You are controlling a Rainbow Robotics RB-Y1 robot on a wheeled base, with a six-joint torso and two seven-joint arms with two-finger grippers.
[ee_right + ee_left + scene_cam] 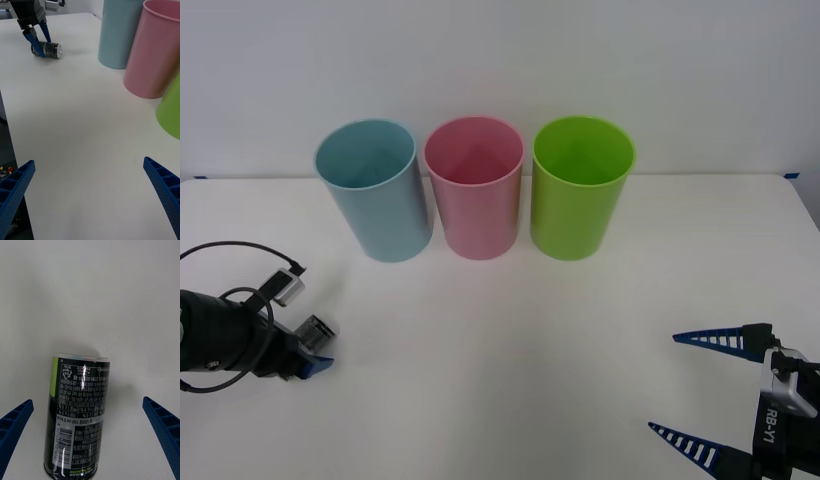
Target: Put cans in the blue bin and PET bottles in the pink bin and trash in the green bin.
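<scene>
I will put the small black can in the blue bin (375, 190), so next I will grab the small black can's printed body (312, 334) with my left gripper.
A small dark can (78, 416) with white label print lies on its side on the white table (510, 340) at the left, also seen as the can (321, 328) and the can (48, 50). My left gripper (87, 401) is open, one finger on each side of the can and clear of it; it appears as the left gripper (312, 352) and the left gripper (45, 48). The blue bin (375, 190), pink bin (475, 187) and green bin (578, 187) stand upright in a row at the back. My right gripper (663, 383) hangs open over the front right, also the right gripper (89, 161).
The three bins stand close together, open tops up, with a white wall behind them. A black cable (230, 250) loops off the left wrist. Bare tabletop lies between the can and the bins.
</scene>
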